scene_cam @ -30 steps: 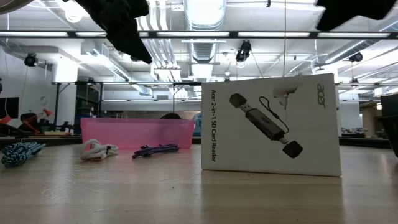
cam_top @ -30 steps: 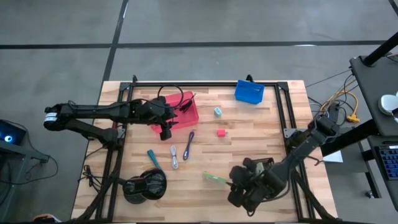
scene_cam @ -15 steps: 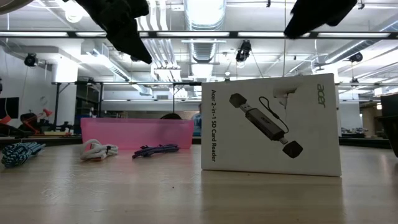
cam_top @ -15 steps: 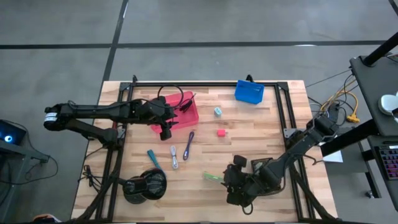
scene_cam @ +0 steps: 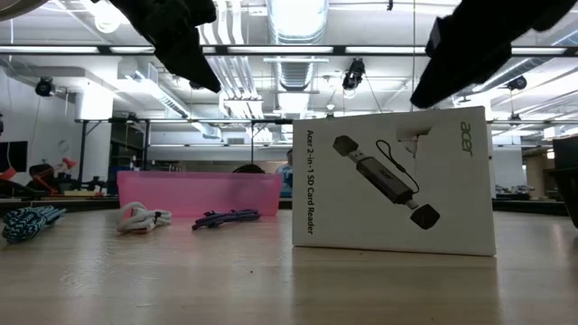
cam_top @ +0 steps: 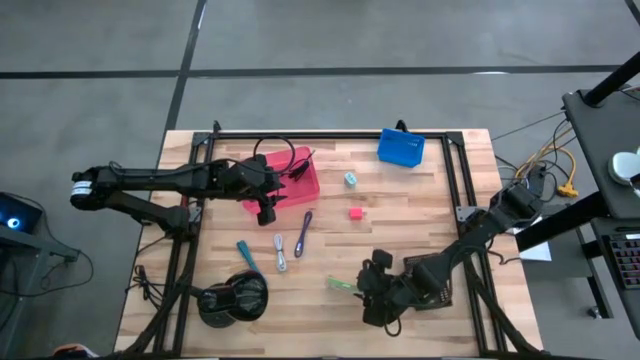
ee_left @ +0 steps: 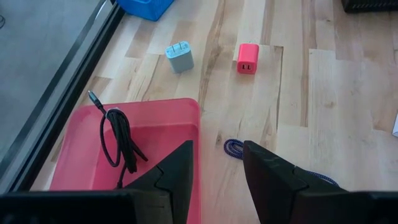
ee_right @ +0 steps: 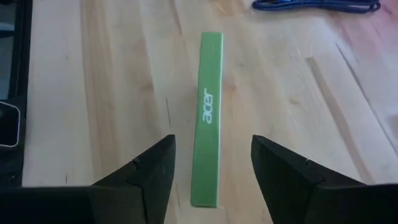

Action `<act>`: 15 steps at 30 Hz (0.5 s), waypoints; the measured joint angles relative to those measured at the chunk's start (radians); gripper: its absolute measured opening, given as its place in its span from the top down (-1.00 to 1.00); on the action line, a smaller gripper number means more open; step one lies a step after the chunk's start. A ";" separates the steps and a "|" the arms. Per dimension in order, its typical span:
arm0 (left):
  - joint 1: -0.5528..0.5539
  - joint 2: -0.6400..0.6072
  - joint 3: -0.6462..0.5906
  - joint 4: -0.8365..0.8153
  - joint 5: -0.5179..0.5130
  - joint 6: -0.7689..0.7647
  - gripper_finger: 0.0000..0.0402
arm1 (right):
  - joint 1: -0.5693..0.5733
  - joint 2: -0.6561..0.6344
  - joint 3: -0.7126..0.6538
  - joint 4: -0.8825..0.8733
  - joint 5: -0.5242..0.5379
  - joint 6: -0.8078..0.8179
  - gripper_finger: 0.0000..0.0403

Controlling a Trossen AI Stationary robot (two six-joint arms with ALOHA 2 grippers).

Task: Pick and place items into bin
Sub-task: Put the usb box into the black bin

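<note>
It isn't time to close on the green packet (cam_top: 341,285) (ee_right: 208,149) yet: my right gripper's fingers stop above the packet, so I need to first lower my right gripper.
A green packet (ee_right: 208,149) stands on its long edge on the table; the low view shows its white Acer face (scene_cam: 393,181). My right gripper (ee_right: 211,142) hovers over it, open, one finger on either side of its top edge, touching nothing. My left gripper (ee_left: 217,180) hangs open above the near rim of the pink bin (cam_top: 285,180), which holds a black cable (ee_left: 118,143). On the wood lie a pale teal cube (cam_top: 350,179), a pink cube (cam_top: 355,213), a purple cord (cam_top: 303,232), a grey cord (cam_top: 280,250) and a teal cord (cam_top: 246,255).
A big black round object (cam_top: 235,297) sits at the near left. A blue bin (cam_top: 401,147) stands at the far right. A black frame (cam_top: 330,134) runs along the table's far and side edges. Bare wood lies between the cubes and the green packet.
My right gripper has come down and toward the table's left edge, closing in on the green packet, and its wrist has rolled. The packet has stayed where it was.
</note>
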 joint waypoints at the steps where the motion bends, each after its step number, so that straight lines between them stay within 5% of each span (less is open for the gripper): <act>1: 0.000 0.000 0.000 0.000 0.000 0.000 0.38 | 0.000 0.000 -0.011 0.015 0.000 0.001 0.02; 15: 0.000 0.000 0.000 0.000 0.000 0.000 0.38 | -0.001 0.000 -0.099 0.126 -0.080 0.018 0.03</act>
